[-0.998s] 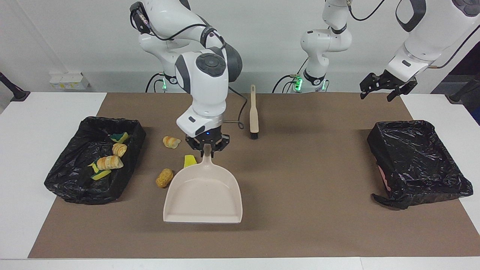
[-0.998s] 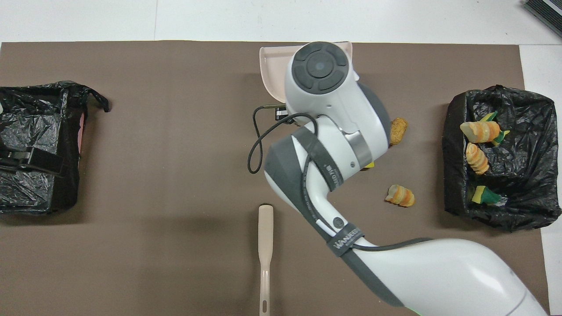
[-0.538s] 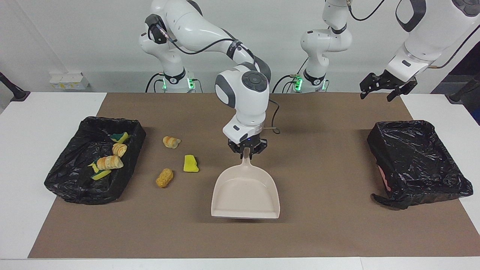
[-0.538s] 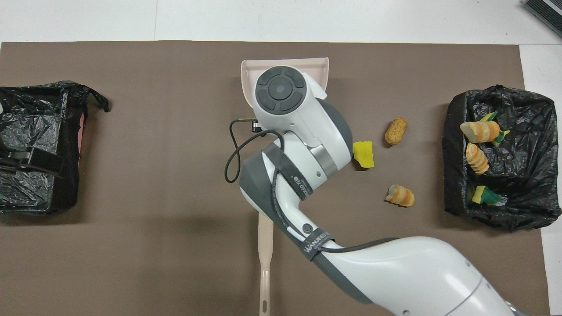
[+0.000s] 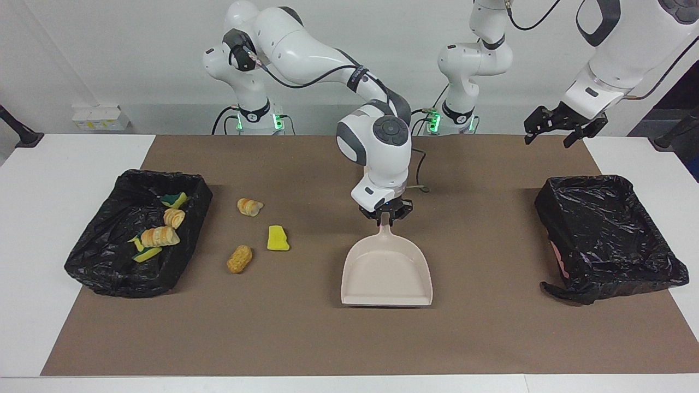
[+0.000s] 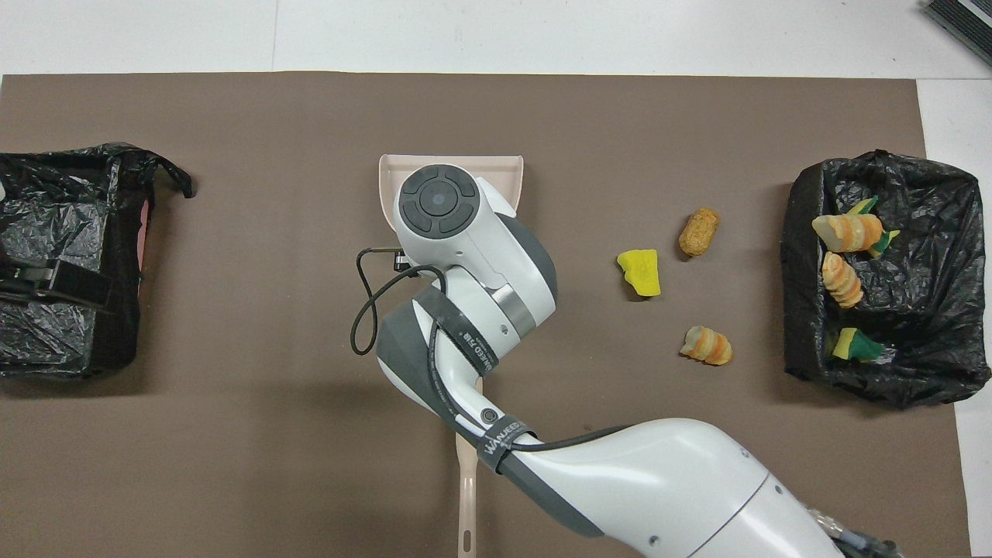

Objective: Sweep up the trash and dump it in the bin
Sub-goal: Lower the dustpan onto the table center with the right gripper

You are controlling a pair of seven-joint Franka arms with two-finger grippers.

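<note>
The beige dustpan lies low on the brown mat and would rest there, so it is time for my right gripper to open now.
My right gripper [image 5: 386, 216] is shut on the handle of the beige dustpan [image 5: 387, 273], whose pan is bare inside. The pan lies low at the mat's middle with its lip pointing away from the robots. In the overhead view the right arm covers most of the dustpan [image 6: 449, 163]. Three pieces of trash lie on the mat toward the right arm's end: a pastry piece [image 5: 250, 206], a yellow sponge [image 5: 277, 238] and a corn-cob piece [image 5: 240, 258]. The bin [image 5: 188, 188], lined in black, holds several more scraps. My left gripper [image 5: 549, 139] waits open, raised at its own end of the table.
A second black-lined bin [image 5: 606, 234] with nothing showing in it stands at the left arm's end. The beige brush [image 6: 467, 496] lies close to the robots at the middle; the right arm covers its head. A brown mat [image 5: 464, 338] covers the table.
My right arm has carried the dustpan away from the loose trash, toward the left arm's end, to the mat's middle. The sponge is now uncovered. The left arm has not moved.
</note>
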